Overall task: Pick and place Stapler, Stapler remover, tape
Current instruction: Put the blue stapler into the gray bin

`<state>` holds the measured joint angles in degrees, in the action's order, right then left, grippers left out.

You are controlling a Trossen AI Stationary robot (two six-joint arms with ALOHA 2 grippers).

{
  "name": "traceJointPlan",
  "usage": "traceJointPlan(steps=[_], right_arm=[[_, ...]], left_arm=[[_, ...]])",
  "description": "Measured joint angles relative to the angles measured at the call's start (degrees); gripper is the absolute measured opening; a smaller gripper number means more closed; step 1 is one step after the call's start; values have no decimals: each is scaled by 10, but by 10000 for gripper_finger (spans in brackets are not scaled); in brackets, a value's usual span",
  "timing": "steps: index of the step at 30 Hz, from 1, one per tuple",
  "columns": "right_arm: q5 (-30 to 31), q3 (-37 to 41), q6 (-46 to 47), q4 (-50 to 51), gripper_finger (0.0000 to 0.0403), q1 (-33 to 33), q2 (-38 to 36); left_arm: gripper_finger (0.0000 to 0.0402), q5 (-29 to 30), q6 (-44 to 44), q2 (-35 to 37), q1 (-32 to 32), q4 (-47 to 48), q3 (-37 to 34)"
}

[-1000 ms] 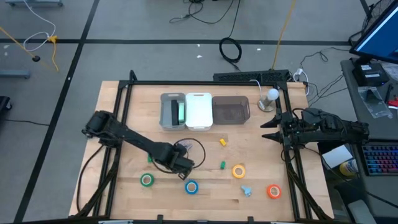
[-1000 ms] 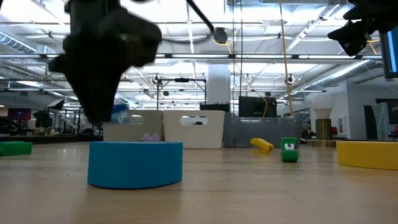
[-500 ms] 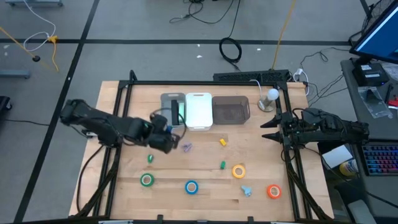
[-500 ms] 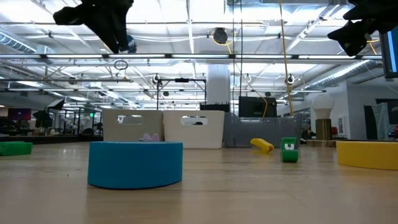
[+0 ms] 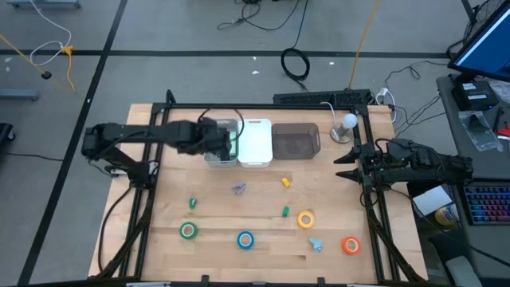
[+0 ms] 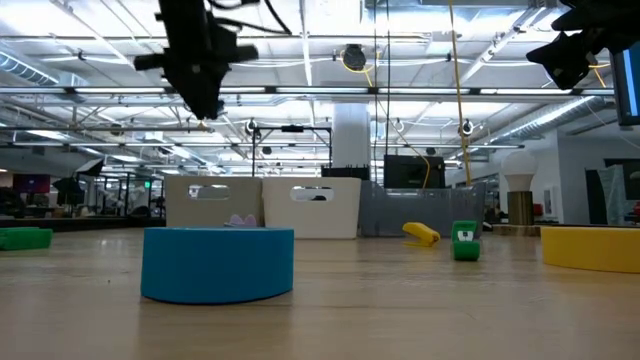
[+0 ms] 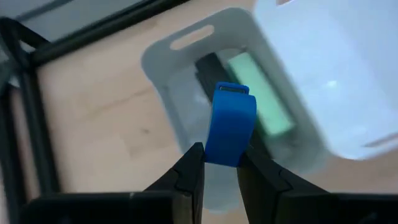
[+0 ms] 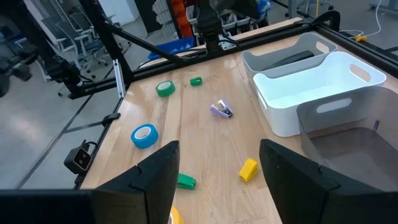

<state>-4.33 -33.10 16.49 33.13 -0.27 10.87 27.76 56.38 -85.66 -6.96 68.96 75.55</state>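
Note:
The blue stapler hangs above the bin's rim, so my left gripper keeps hold of the blue stapler (image 7: 230, 121) until it is below the grey bin's rim (image 7: 159, 93).
My left gripper (image 7: 219, 157) hangs over the grey bin (image 5: 213, 153) at the table's far side, shut on a small blue stapler (image 7: 230, 121); it also shows high in the low view (image 6: 205, 105). A green stapler (image 7: 258, 102) and a dark one lie in that bin. Four tape rolls lie flat near the near edge: green (image 5: 188, 231), blue (image 5: 245, 239), yellow (image 5: 306, 219), orange (image 5: 351, 245). A purple stapler remover (image 5: 239, 189) lies mid-table. My right gripper (image 8: 217, 186) waits open at the table's right edge (image 5: 344, 165). My left gripper pinches the blue stapler between its two fingers (image 7: 189, 165) at the stapler's near end (image 7: 221, 155). The rest of the stapler sticks out beyond the fingertips. It is lifted clear, above the grey bin's opening.
A white bin (image 5: 255, 142) and a dark see-through bin (image 5: 296, 142) stand right of the grey one. Small yellow (image 5: 285, 182), green (image 5: 285, 211), green (image 5: 192, 204) and pale blue (image 5: 316, 245) pieces lie scattered. A lamp (image 5: 348, 123) stands at the far right corner.
My left gripper has risen from the table beside the blue tape roll and swung toward the far edge, ending over the grey bin. The blue stapler has travelled with it, lifted clear of the table.

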Motion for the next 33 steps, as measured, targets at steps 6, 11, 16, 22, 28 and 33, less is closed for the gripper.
traceJointPlan(steps=[6, 11, 16, 22, 28, 33], right_arm=[[0, 0, 8, 0, 215, 0, 0], [0, 0, 8, 0, 215, 0, 0], [0, 0, 8, 0, 215, 0, 0], [0, 0, 8, 0, 215, 0, 0], [0, 0, 9, 1, 215, 0, 0], [0, 0, 9, 0, 215, 0, 0]], left_arm=[[80, -21, -153, -40, -76, -7, 0], [80, -37, -295, -80, -116, -44, 0], [81, -53, -409, -116, -151, -49, 0], [81, -75, -494, -142, -197, -45, 0], [81, -84, -512, -146, -219, -58, 0], [81, -103, -550, -146, -219, -61, 0]])
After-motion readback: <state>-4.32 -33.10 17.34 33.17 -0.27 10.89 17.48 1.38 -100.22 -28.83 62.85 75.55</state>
